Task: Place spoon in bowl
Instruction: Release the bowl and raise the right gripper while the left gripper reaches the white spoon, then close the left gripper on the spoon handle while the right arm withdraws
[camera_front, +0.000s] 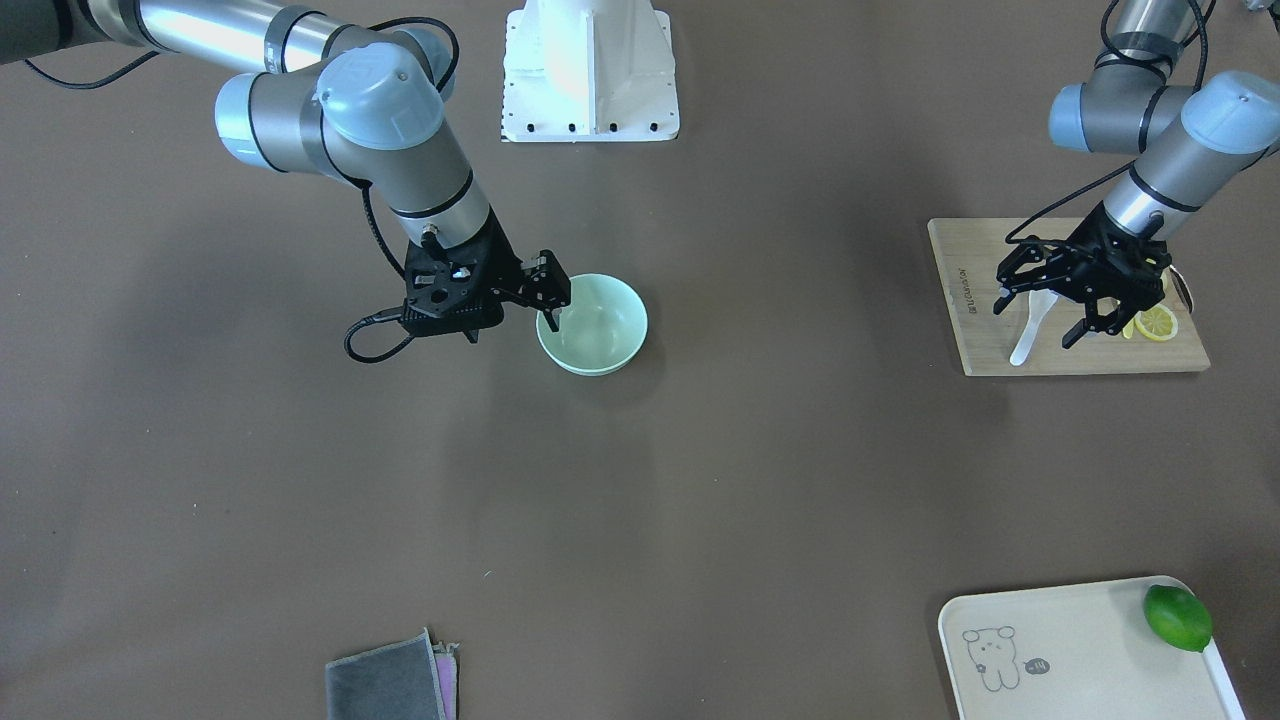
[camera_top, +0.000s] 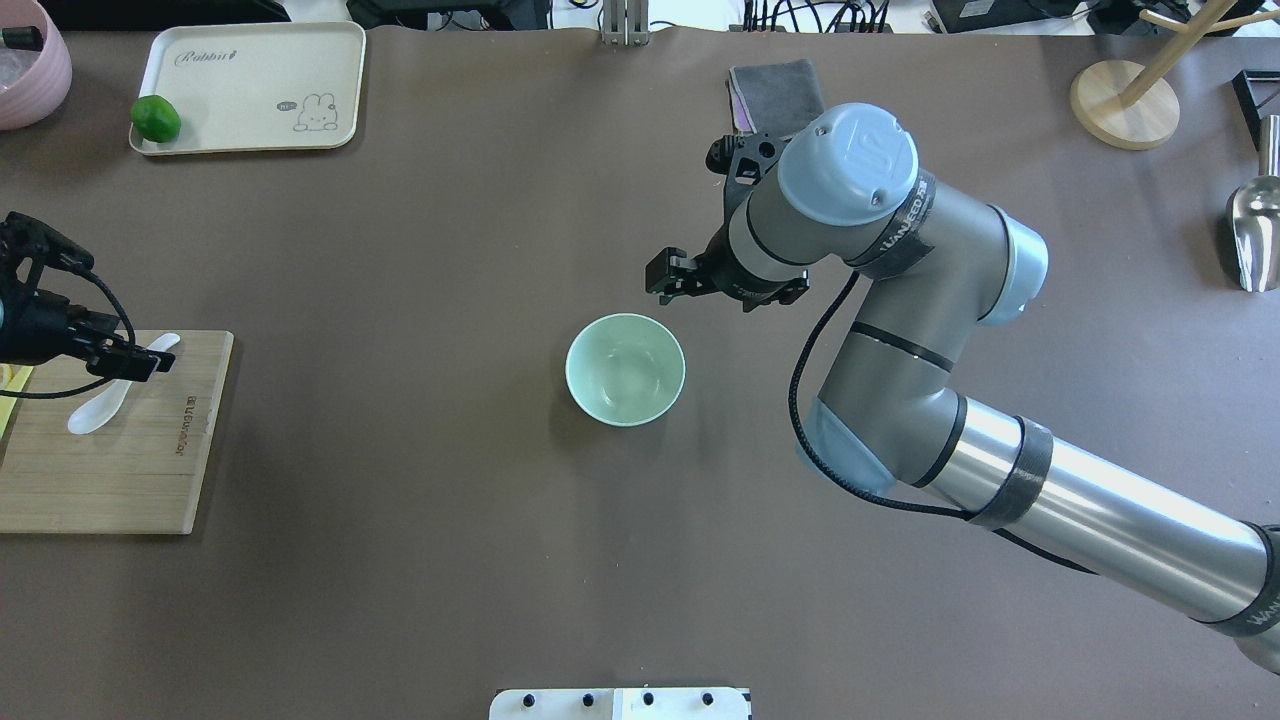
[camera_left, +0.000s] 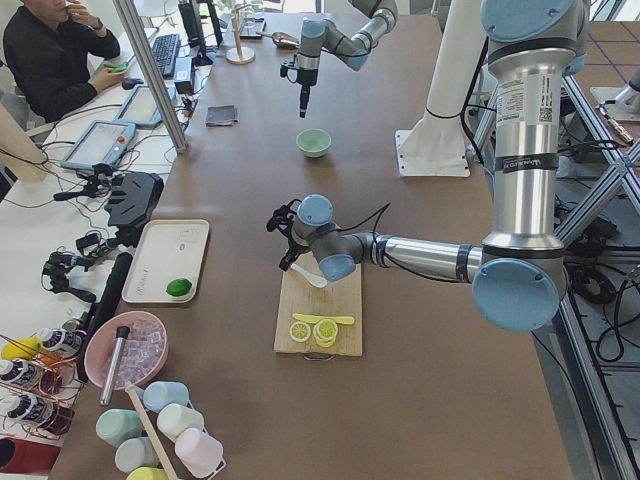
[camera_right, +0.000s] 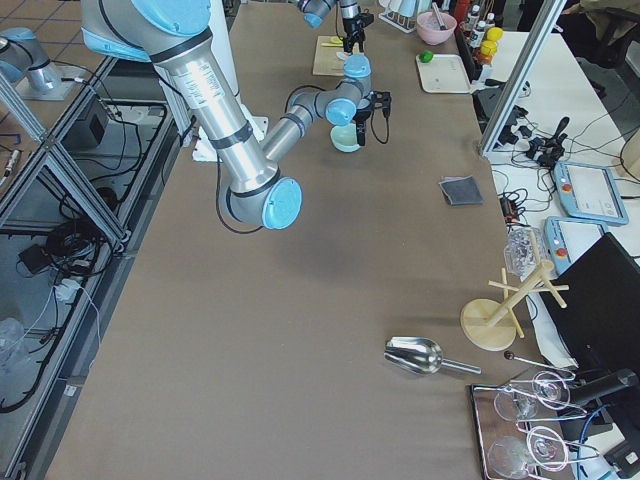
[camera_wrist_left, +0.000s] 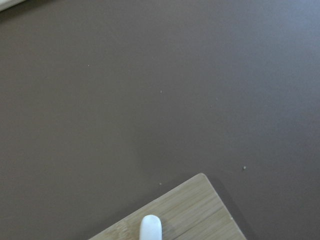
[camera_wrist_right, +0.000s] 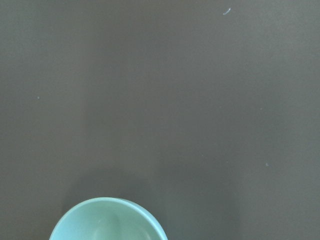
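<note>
The white spoon's scoop should settle into the mint-green bowl. For that, my left gripper next needs to grab the spoon by its handle.
The white spoon lies on the wooden cutting board, scoop toward the front-facing view's top. My left gripper is open and low over the board, its fingers on either side of the spoon's handle. The spoon's end also shows in the left wrist view. The mint-green bowl stands empty mid-table and shows in the overhead view and the right wrist view. My right gripper looks open and empty, hanging well above the table, off to the side of the bowl.
Lemon slices lie on the board beside the left gripper. A cream tray holds a lime. A grey cloth lies at the table edge. The white robot base stands behind the bowl.
</note>
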